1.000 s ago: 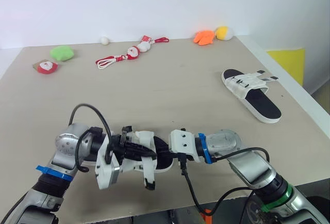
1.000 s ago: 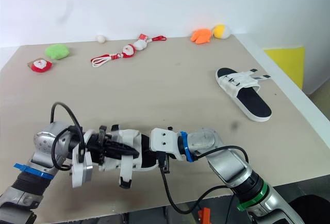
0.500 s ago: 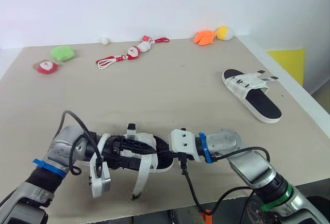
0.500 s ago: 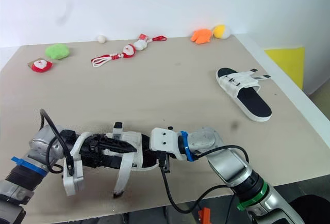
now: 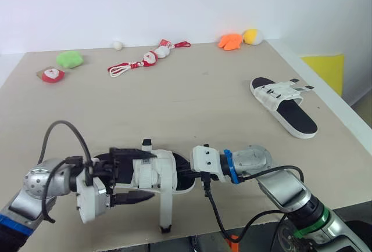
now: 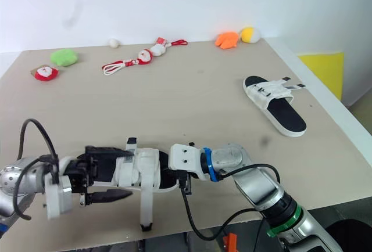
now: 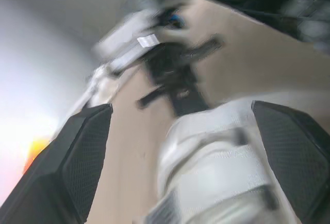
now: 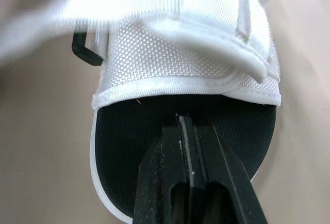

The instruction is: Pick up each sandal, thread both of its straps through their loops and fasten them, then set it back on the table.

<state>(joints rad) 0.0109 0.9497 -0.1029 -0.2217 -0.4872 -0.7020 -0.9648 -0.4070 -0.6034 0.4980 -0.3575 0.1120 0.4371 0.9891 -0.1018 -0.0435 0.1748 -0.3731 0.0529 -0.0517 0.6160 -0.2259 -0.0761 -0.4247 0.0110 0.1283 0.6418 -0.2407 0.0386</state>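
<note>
My left gripper pinches the loose strap's tipped loose end next, to thread it through its loop.
The near sandal, white straps over a black insole, lies by the table's front edge. One loose strap hangs from it toward the edge. My left gripper is open, one finger on either side of the sandal's heel end, gripping nothing. In the left wrist view the white upper sits between the spread fingers. My right gripper is shut, its tips lying on the black insole at the toe, just short of the upper. The second sandal lies flat at the right.
Along the table's far edge lie a green plush, a red toy, a red-and-white cord, a white ball and orange and yellow plush toys. The table's right edge runs just beyond the second sandal.
My left gripper has opened, let go of the strap and drawn back to the left. The strap now hangs straight down. The right gripper has stayed put.
</note>
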